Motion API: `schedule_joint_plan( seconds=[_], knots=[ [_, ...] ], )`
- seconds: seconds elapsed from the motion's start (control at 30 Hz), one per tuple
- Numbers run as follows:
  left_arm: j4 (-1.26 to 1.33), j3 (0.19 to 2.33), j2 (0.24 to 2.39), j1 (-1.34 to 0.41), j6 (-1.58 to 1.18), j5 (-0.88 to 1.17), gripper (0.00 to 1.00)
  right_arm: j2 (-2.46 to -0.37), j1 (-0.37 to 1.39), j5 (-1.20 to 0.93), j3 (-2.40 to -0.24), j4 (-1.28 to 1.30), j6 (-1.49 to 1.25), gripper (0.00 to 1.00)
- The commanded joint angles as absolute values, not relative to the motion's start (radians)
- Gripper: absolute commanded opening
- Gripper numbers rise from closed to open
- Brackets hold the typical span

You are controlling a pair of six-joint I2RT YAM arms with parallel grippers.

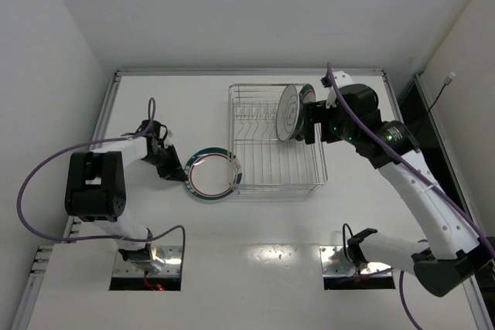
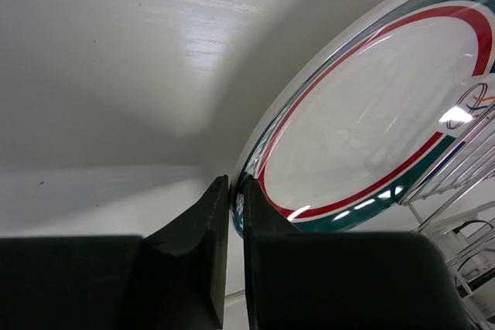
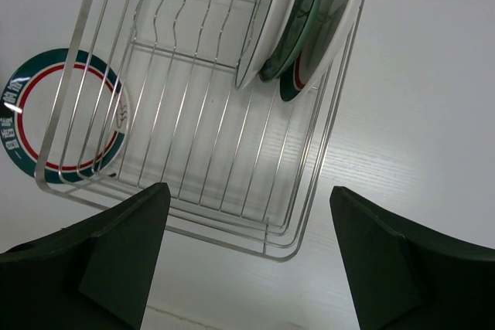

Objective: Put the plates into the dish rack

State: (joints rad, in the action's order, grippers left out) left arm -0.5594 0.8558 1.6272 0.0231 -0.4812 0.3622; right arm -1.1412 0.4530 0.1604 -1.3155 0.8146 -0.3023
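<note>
My right gripper needs to load the green-rimmed plate on edge into the rack (image 1: pixel 274 188), so next it should grab the plate by its rim, opposite my left gripper.
A white plate with a green rim and red ring (image 1: pixel 213 174) rests tilted, its right edge against the left end of the dish rack (image 1: pixel 274 188). My left gripper (image 1: pixel 184 171) is shut on that plate's left rim; in the left wrist view the fingers (image 2: pixel 255 214) pinch the rim of the plate (image 2: pixel 371 129). Three plates (image 1: pixel 291 111) stand on edge at the rack's right end. My right gripper (image 1: pixel 311 123) hangs open just right of them. In the right wrist view the standing plates (image 3: pixel 302 17) fill the rack's (image 3: pixel 209 144) far end, with the right gripper (image 3: pixel 247 191) holding nothing.
The rack's left and middle tines (image 1: pixel 255 121) hold no plate. A raised border (image 1: pixel 247 72) frames the white table, with walls close behind and at both sides. Purple cables (image 1: pixel 46 168) loop off the left arm.
</note>
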Motion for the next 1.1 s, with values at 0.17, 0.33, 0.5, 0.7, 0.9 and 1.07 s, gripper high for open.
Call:
schedule_joint_plan(
  seconds=[0.17, 0.33, 0.5, 0.7, 0.9, 1.07],
  knots=[
    [-0.597, 0.891, 1.476, 0.13, -0.517, 0.137, 0.0, -1.144, 0.445, 0.1, -1.335, 0.781, -0.314, 0.82],
    [-0.612, 0.934, 1.332, 0.207, -0.506, 0.154, 0.0, -1.144, 0.445, 0.081, -1.325, 0.781, -0.324, 0.82],
    [-0.583, 0.971, 1.214, 0.23, -0.497, 0.264, 0.0, -1.144, 0.445, 0.045, -1.293, 0.762, -0.342, 0.83],
    [-0.549, 1.002, 1.14, 0.239, -0.497, 0.434, 0.0, -1.155, 0.445, -0.118, -1.197, 0.7, -0.342, 0.84],
    [-0.549, 1.071, 1.081, 0.239, -0.52, 0.552, 0.0, -1.18, 0.42, -0.507, -1.048, 0.484, -0.434, 0.86],
    [-0.514, 1.062, 1.034, 0.239, -0.577, 0.696, 0.0, -1.154, 0.394, -0.736, -0.888, 0.162, -0.622, 0.89]
  ],
)
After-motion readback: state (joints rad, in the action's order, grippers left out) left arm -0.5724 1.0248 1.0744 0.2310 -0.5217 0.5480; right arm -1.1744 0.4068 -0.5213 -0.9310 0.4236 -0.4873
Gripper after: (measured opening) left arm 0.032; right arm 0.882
